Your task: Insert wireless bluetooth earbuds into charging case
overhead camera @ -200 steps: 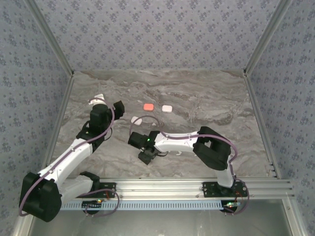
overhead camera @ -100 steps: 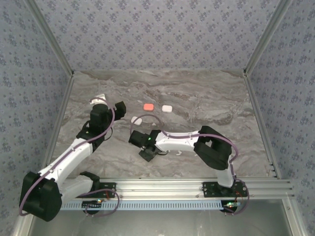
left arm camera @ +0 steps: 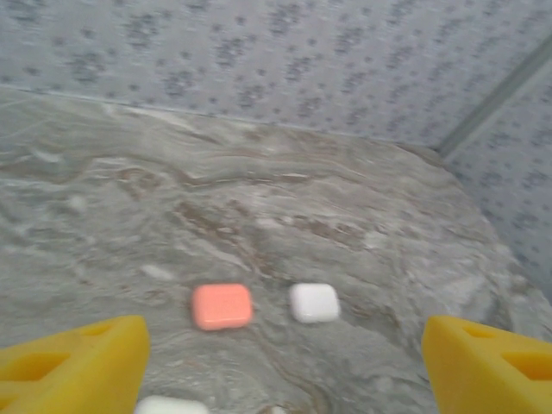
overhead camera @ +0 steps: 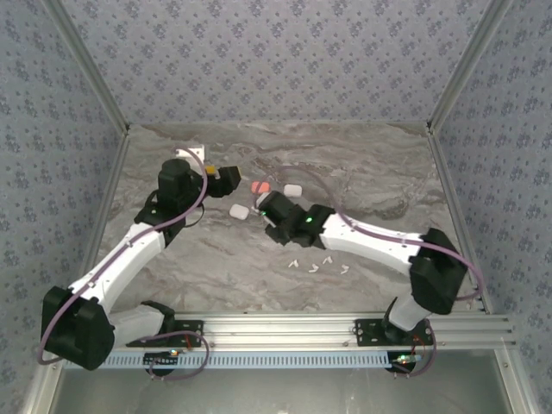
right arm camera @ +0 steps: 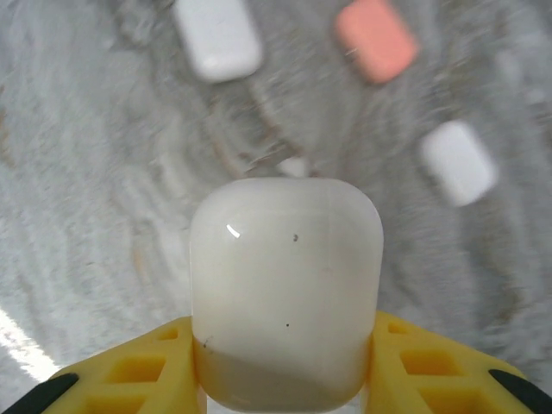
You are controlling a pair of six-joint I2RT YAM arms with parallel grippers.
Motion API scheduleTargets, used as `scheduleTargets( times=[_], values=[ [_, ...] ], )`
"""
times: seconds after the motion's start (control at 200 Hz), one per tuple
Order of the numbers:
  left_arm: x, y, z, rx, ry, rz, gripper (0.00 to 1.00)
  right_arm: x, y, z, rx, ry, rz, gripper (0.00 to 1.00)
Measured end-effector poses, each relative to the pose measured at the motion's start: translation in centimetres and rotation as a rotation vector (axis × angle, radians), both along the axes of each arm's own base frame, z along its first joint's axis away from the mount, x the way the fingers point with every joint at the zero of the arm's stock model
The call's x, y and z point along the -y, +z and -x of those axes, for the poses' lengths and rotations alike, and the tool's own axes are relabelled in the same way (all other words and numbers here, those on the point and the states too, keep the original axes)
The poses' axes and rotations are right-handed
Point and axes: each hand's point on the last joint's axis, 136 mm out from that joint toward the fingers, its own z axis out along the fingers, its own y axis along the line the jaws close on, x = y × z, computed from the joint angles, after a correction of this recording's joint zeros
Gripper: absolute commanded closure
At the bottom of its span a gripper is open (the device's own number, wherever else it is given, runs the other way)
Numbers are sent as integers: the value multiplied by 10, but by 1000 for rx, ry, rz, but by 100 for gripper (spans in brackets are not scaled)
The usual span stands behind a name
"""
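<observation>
I need to take the charging case from my right gripper by its base next, with my left gripper across the case's broad sides. The case's lid then stays free for putting in the earbuds.
My right gripper [right arm camera: 286,366] is shut on a glossy white charging case [right arm camera: 286,285], its yellow fingers [right arm camera: 129,366] pressing both sides. From above, that gripper [overhead camera: 266,212] hangs over the table's middle, beside a white case [overhead camera: 239,210]. Several tiny white earbuds [overhead camera: 312,266] lie loose on the marble, nearer the arm bases. A coral case [overhead camera: 259,187] and a white case [overhead camera: 292,190] lie just beyond. My left gripper [overhead camera: 222,176] is open and empty, left of the coral case. In its wrist view, the coral case [left arm camera: 222,306] and white case [left arm camera: 314,303] lie ahead of the gripper [left arm camera: 285,375].
A small white mount [overhead camera: 197,153] sits on the left arm's gripper. Patterned walls and metal frame posts enclose the grey marble table [overhead camera: 371,185]. In the right wrist view, a white case [right arm camera: 217,39], the coral case [right arm camera: 376,39] and another white case [right arm camera: 459,162] lie below.
The right arm has swung from the near middle out toward the cases, uncovering the earbuds, and its jaws have narrowed. The left gripper has turned right, toward the coral case.
</observation>
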Motion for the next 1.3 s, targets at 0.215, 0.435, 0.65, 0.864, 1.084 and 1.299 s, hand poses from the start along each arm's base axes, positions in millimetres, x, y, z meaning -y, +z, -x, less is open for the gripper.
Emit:
scheduleTargets(
  times=[0.215, 0.435, 0.65, 0.864, 1.084, 1.299],
  values=[
    [36, 11, 12, -46, -217, 77, 24, 41, 57, -28, 159, -5, -84, 59],
    [75, 11, 34, -131, -447, 179, 23, 67, 111, -36, 301, 47, -206, 59],
    [117, 15, 61, -170, -642, 221, 21, 58, 125, -30, 352, 165, -214, 59],
    [132, 30, 70, -142, -717, 244, 23, 55, 122, -27, 359, 222, -191, 59],
    [145, 31, 72, -148, -761, 253, 35, 50, 122, -24, 355, 255, -197, 59],
    [156, 28, 74, -166, -802, 259, 46, 48, 122, -22, 351, 269, -203, 58]
  ],
)
